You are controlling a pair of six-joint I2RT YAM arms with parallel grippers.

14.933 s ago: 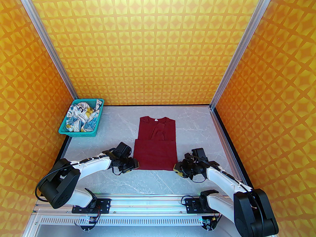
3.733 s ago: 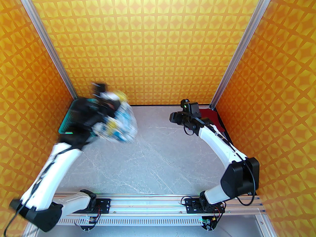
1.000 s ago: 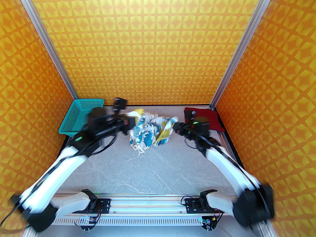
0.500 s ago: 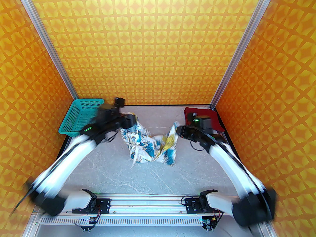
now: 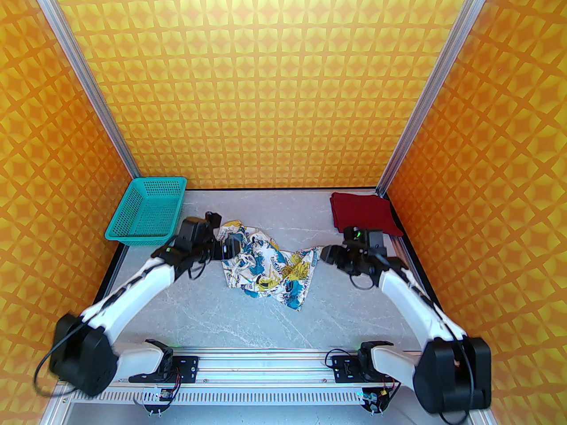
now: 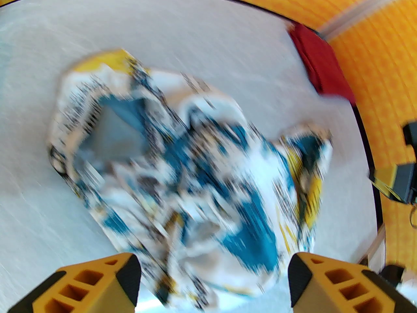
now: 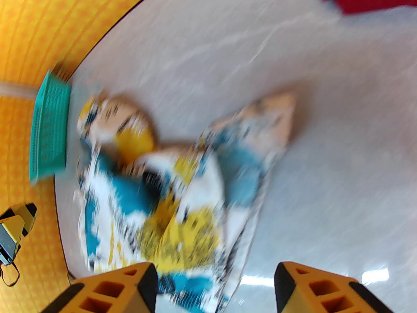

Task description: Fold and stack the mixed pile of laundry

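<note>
The left gripper grabs the white garment next, at the garment's edge opposite my right gripper, to spread it open for folding.
The white garment printed in blue, yellow and black (image 5: 266, 266) lies crumpled on the middle of the table, also in the left wrist view (image 6: 182, 161) and the right wrist view (image 7: 176, 194). My left gripper (image 5: 228, 248) hovers at its left edge, open, its yellow fingertips (image 6: 97, 285) wide apart with nothing gripped. At the cloth's right tip my right gripper (image 5: 325, 255) is open too, its fingertips (image 7: 312, 289) spread. The dark red T-shirt (image 5: 363, 217) lies folded in the back right corner, apart from both grippers.
A teal perforated basket (image 5: 148, 210) stands in the back left corner, nothing visible inside it. Orange patterned walls close the table on three sides. Bare marble table (image 5: 248, 321) stretches from the garment to the arm bases.
Both grippers were shut on the printed garment, holding it up between them. They have opened, the cloth has dropped onto the table, and both arms have come down and nearer.
</note>
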